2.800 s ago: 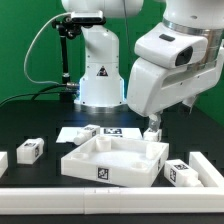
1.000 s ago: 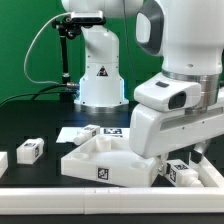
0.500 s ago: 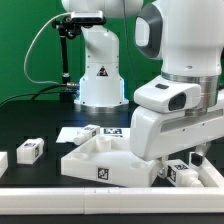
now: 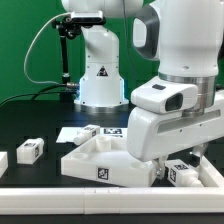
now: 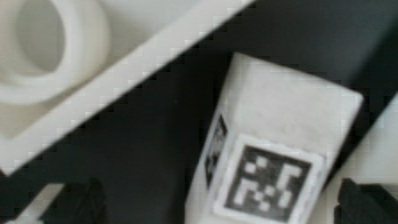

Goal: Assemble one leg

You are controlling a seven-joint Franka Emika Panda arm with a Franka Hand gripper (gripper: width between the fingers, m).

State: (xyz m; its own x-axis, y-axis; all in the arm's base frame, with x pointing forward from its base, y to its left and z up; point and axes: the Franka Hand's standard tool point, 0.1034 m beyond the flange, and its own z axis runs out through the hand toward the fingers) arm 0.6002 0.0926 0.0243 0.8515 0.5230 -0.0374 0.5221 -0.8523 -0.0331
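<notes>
My fingers reach down both sides of the tagged leg [image 5: 276, 140], so my gripper should close.
A white leg [image 4: 184, 174] with a black-and-white tag lies on the black table just to the exterior view's right of the large white tray [image 4: 92, 160]. My gripper [image 4: 176, 166] is low over it, its fingers mostly hidden behind the hand. In the wrist view the leg [image 5: 285, 120] lies between my two dark fingertips [image 5: 75, 200], with my gripper [image 5: 217, 202] open and straddling it. There is a gap on one side; the other fingertip is close to the leg. The tray's rim [image 5: 125, 70] runs beside the leg.
Another leg [image 4: 30, 150] lies at the exterior view's left, and the end of the white rail at the far left edge. The marker board [image 4: 70, 132] lies behind the tray with small white pieces [image 4: 92, 130] by it. The robot base [image 4: 98, 75] stands at the back.
My arm has come from behind the tray to its front right corner and dropped over the leg. In the last second it has only settled slightly.
</notes>
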